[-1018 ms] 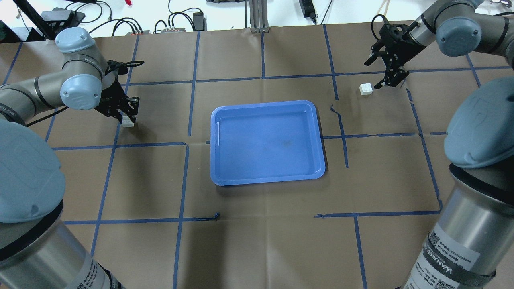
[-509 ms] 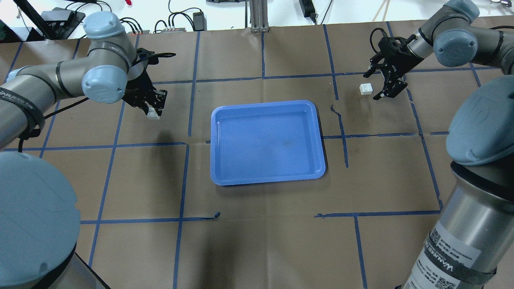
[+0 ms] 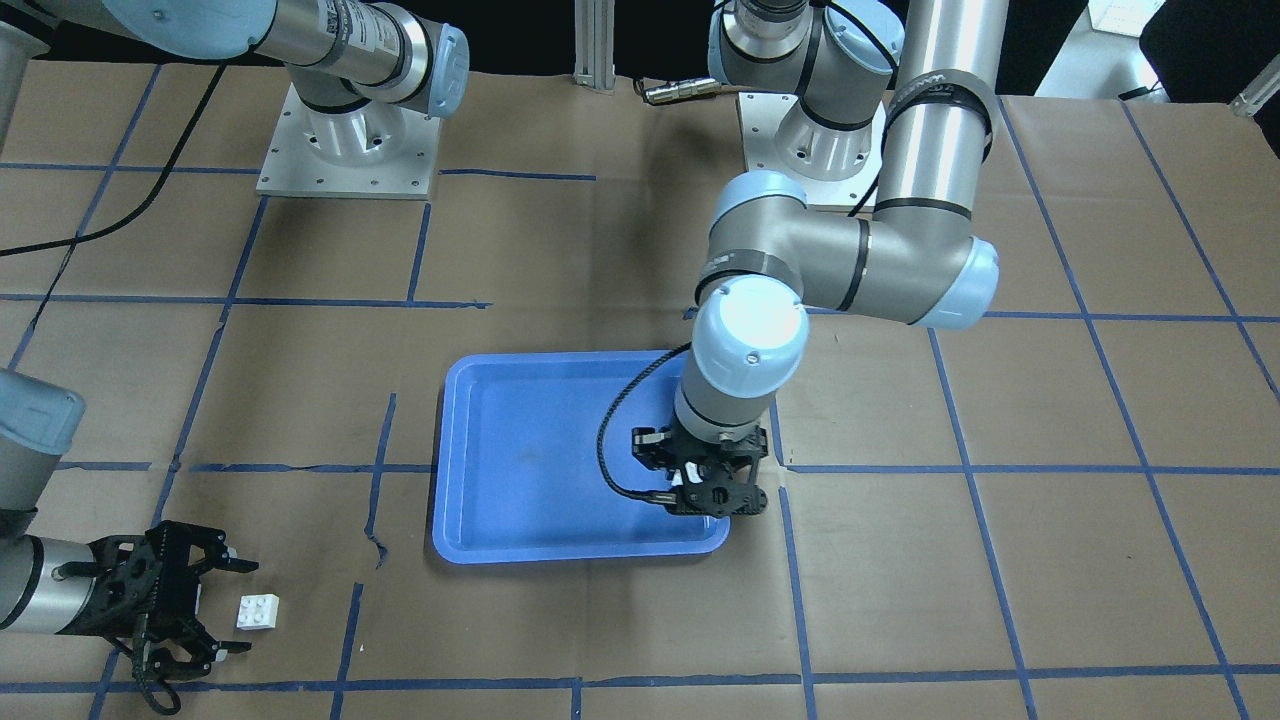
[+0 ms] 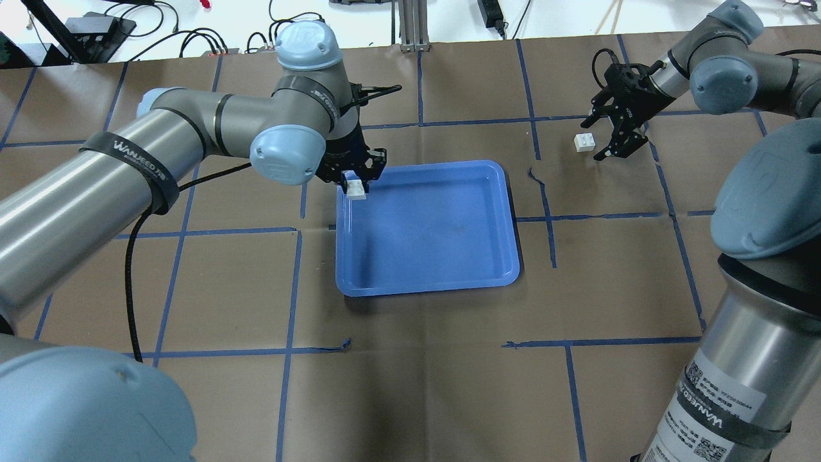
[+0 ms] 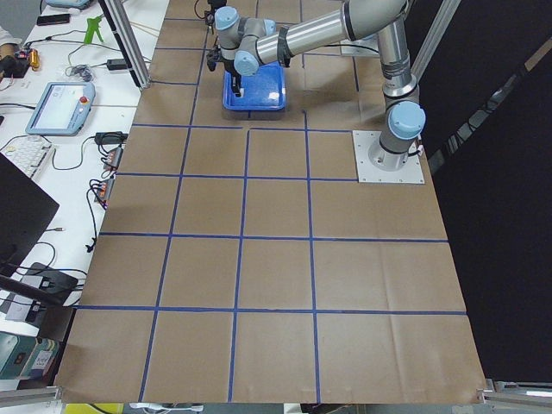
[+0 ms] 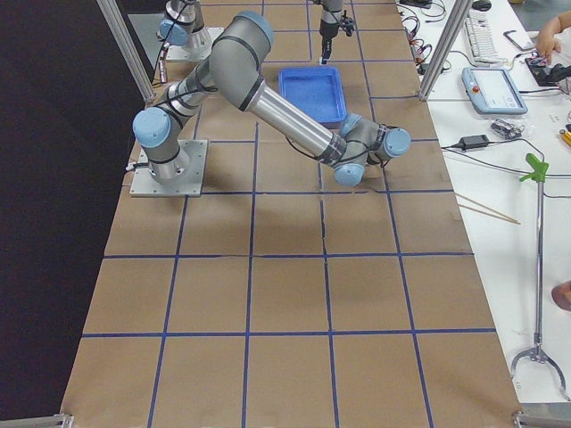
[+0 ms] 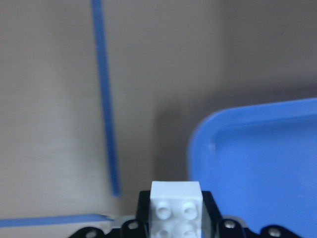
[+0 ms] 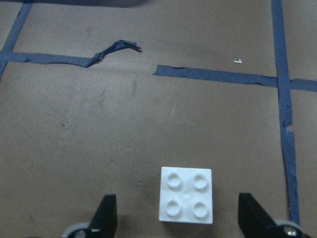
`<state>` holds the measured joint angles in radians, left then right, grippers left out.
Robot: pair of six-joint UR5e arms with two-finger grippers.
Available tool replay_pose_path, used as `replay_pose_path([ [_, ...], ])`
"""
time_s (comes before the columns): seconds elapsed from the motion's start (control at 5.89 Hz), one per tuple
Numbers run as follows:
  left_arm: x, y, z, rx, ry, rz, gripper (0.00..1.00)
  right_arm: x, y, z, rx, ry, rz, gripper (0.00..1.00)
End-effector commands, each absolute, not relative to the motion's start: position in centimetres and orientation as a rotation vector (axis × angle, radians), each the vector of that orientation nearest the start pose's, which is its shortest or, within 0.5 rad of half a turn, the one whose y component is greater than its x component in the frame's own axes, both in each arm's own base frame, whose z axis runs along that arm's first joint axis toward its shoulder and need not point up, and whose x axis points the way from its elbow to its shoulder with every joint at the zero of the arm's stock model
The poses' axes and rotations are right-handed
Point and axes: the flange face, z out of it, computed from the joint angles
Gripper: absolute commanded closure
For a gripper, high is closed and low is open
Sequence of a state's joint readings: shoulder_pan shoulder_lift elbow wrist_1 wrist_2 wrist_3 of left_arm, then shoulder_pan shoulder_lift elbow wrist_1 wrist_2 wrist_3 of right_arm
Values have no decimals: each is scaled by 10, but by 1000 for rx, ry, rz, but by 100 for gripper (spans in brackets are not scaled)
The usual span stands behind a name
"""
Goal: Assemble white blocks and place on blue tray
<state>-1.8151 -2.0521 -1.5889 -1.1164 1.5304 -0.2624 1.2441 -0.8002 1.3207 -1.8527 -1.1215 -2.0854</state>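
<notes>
My right gripper will next take hold of the white studded block by its smooth sides, to join it with the other block in the blue tray [image 3: 540,468].
The blue tray [image 4: 442,250] lies at the table's middle; it also shows in the front view [image 3: 520,470]. My left gripper [image 4: 356,182] is shut on a white studded block [image 4: 355,188] and holds it over the tray's far left corner. The left wrist view shows that block [image 7: 176,208] between the jaws with the tray rim [image 7: 198,134] below. My right gripper [image 4: 599,138] is open, beside a second white block [image 4: 584,142] on the paper. In the right wrist view that block [image 8: 186,202] sits between the spread fingers [image 8: 105,215].
Brown paper with a blue tape grid covers the table [image 4: 417,359]. A torn tape strip [image 4: 544,192] lies between the tray and the right block. Cables and power boxes [image 4: 282,38] line the far edge. The arm bases [image 3: 345,150] stand at the robot's side.
My left arm has swung right, carrying its white block from the table's left part to over the tray's far left corner. The right gripper has shifted slightly beside its block.
</notes>
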Motion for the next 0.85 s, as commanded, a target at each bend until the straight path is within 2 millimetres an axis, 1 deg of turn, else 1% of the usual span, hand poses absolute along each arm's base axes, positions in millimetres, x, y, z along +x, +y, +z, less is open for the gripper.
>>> replay_pose_path([
  [0.0,-368,-534,238,23,3168,126,86,-62,-732,161,-2059,1795,-470,52],
  [0.17,-372,-532,229,165,3163,140,86,-63,-733,164,-2066,1797,-476,66],
  [0.34,-372,-531,222,772,3081,152,82,-64,-736,168,-2075,1803,-484,75],
  [0.51,-370,-531,218,1085,2977,156,82,-64,-738,174,-2081,1808,-490,78],
  [0.68,-367,-537,219,1460,2774,122,82,-64,-738,190,-2062,1852,-493,78],
])
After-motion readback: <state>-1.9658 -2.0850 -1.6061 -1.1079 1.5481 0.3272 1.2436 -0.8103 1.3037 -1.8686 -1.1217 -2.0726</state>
